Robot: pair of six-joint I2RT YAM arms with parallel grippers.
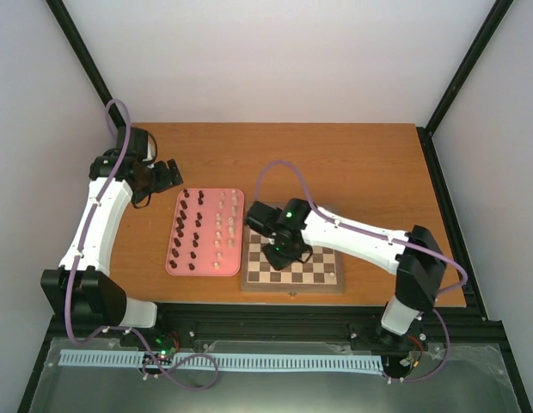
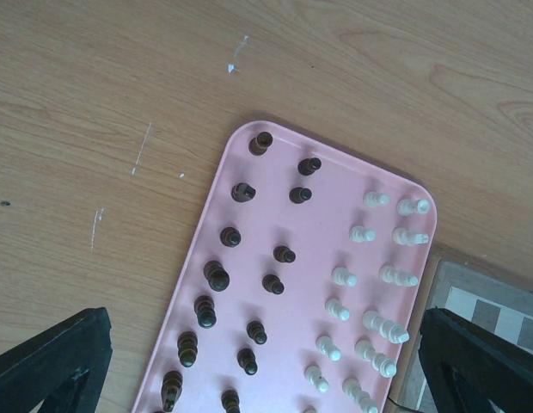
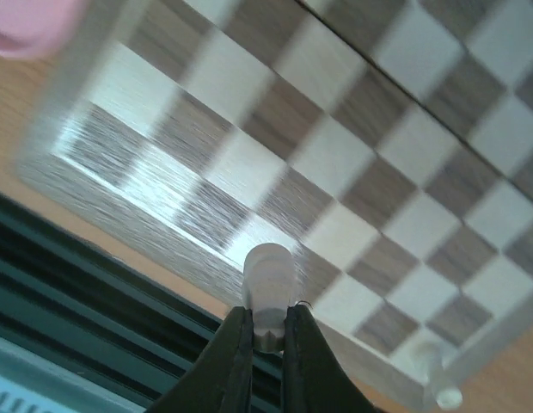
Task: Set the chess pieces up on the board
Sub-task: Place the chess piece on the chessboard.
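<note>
I should wait to open my right gripper, because the cream-white piece (image 3: 269, 280) hangs above the board, short of the other piece, and would fall onto wrong squares now. I should move it about 11 cm to the right and about 6 cm down first, then let go.
My right gripper (image 3: 268, 331) is shut on a cream-white chess piece (image 3: 269, 280) and holds it just above the board (image 3: 352, 163), near the board's front rim. Another cream piece (image 3: 437, 376) shows blurred at the board's edge, lower right. In the top view the right gripper (image 1: 279, 249) hangs over the left part of the board (image 1: 322, 274). My left gripper (image 1: 168, 175) is open with nothing between its fingers (image 2: 52, 361). It hovers past the far end of the pink tray (image 2: 249, 146). Dark brown pieces (image 2: 217, 275) and cream pieces (image 2: 374, 327) stand on that tray in rows.
The pink tray (image 1: 236, 196) lies right beside the board's left rim. A black and green frame rail (image 3: 69, 292) runs along the table's near edge, just below the board. Bare wooden table (image 1: 352, 163) stretches behind the board and tray.
</note>
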